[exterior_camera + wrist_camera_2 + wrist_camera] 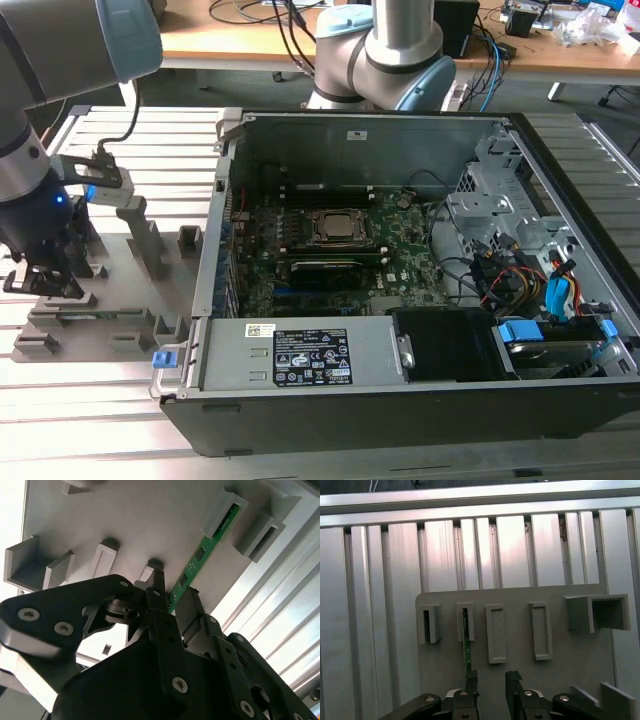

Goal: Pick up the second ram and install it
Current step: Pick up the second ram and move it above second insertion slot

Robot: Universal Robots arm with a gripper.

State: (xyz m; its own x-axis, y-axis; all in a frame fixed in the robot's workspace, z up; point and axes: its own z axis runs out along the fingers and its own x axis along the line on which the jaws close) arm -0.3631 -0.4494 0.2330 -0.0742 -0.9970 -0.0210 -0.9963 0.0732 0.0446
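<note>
The second ram has to go into the socket with its contact edge, so my gripper will next grab the ram by its long edge opposite the contacts to keep the contact edge free.
The second ram (202, 552) is a thin green stick standing on edge in a slot of the grey holder tray (130, 520). In the first wrist view the ram (468, 650) runs from a slot block down to my gripper (491, 676). My gripper (175, 587) is open, and its black fingers (158, 585) straddle the ram's near end, one finger close against it. In the exterior view the gripper (45, 285) is low over the tray (110, 300), at the exterior view's left, beside the open computer case.
The open case (400, 280) holds the green motherboard (395, 262) with the processor socket (338, 228) and a long dark module (325, 268) beside it. Cables and drive bays (530, 270) fill the exterior view's right. Upright tray blocks (150, 235) stand around the gripper. Ribbed aluminium table (370, 605) lies underneath.
</note>
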